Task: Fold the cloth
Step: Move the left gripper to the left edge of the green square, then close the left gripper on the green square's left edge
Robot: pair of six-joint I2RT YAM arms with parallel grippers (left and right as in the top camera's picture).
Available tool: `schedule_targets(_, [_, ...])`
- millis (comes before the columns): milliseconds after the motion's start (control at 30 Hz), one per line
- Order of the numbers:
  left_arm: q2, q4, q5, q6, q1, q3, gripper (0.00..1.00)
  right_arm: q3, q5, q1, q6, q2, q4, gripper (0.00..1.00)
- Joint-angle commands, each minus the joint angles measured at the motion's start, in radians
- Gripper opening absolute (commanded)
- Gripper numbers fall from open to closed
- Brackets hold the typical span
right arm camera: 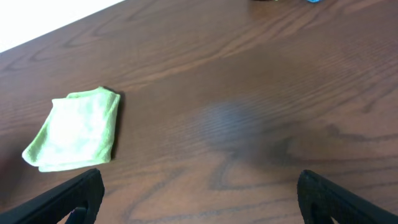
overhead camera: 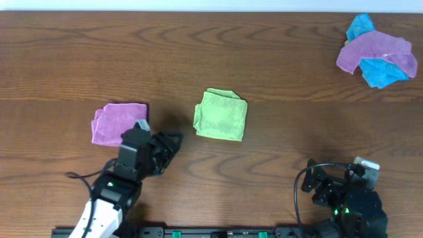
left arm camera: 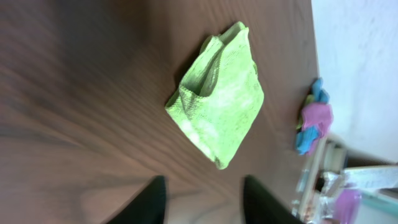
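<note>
I will stack the still folded lime-green cloth on top, so next my left gripper will grab the lime-green cloth's layered edge facing the purple cloth.
The lime-green cloth (overhead camera: 221,115) lies folded into a small square near the middle of the wooden table. It also shows in the left wrist view (left arm camera: 217,96) and in the right wrist view (right arm camera: 74,129). My left gripper (overhead camera: 168,147) is open and empty, a short way to the lower left of the cloth; its two dark fingers (left arm camera: 202,199) point at it. My right gripper (overhead camera: 324,182) is open and empty at the front right, well away from the cloth; its fingers (right arm camera: 199,196) are spread wide.
A folded purple cloth (overhead camera: 115,123) lies just behind my left arm. A heap of purple and bright blue cloths (overhead camera: 375,54) sits at the far right corner, also seen in the left wrist view (left arm camera: 314,118). The table's far edge runs along the top.
</note>
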Motion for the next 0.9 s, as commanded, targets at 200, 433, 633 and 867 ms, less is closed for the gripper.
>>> schedule_targets(200, [0.217,0.281,-0.053,-0.145,-0.083,-0.045,0.76,0.000,0.014,-0.013,0.011,-0.006,-0.001,0.99])
schedule_targets(433, [0.405,0.478,-0.060,-0.195,-0.097,-0.045,0.83,0.000,0.014,-0.013,0.011,-0.006,-0.001,0.99])
schedule_targets(633, [0.530,0.592,-0.057,-0.244,-0.097,-0.044,0.93,0.000,0.014,-0.013,0.011,-0.006,-0.001,0.99])
schedule_targets(867, [0.609,0.667,-0.055,-0.256,-0.097,-0.044,0.97,0.000,0.014,-0.013,0.011,-0.006,-0.001,0.99])
